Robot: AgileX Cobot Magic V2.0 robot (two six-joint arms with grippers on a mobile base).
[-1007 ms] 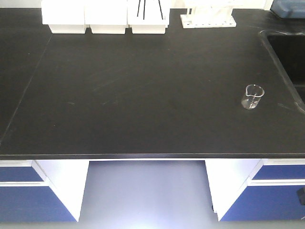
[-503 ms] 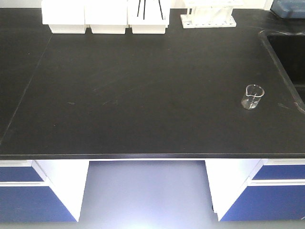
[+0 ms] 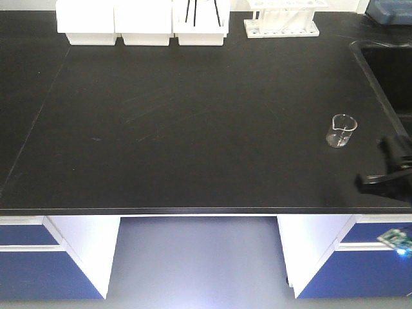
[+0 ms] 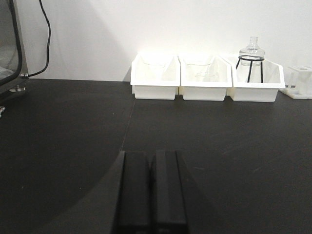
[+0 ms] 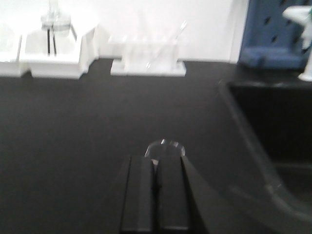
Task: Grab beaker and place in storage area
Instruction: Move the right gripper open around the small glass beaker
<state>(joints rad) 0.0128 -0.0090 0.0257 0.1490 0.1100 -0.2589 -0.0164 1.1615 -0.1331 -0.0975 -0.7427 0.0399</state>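
Observation:
Next, my right gripper grabs the beaker by its clear glass sides, to carry the beaker (image 3: 340, 131) to the storage area.
The beaker (image 3: 340, 131), small and clear, stands upright on the black bench top (image 3: 193, 129) near the sink. In the right wrist view the beaker (image 5: 165, 147) shows just beyond the fingertips. My right gripper (image 5: 156, 160) is shut and empty, a short way in front of the beaker. In the front view it (image 3: 372, 178) pokes in at the right edge, below and right of the beaker. My left gripper (image 4: 151, 155) is shut and empty, low over the bench. It does not show in the front view. The storage area is out of view.
Three white trays (image 3: 141, 26) and a white tube rack (image 3: 281, 27) line the back edge. A black sink (image 3: 389, 71) lies right of the beaker. A blue box (image 3: 389, 11) sits at the back right. A cable (image 4: 46, 34) hangs at far left.
My right gripper has come into the front view at the right edge, near the bench's front. The beaker has not moved.

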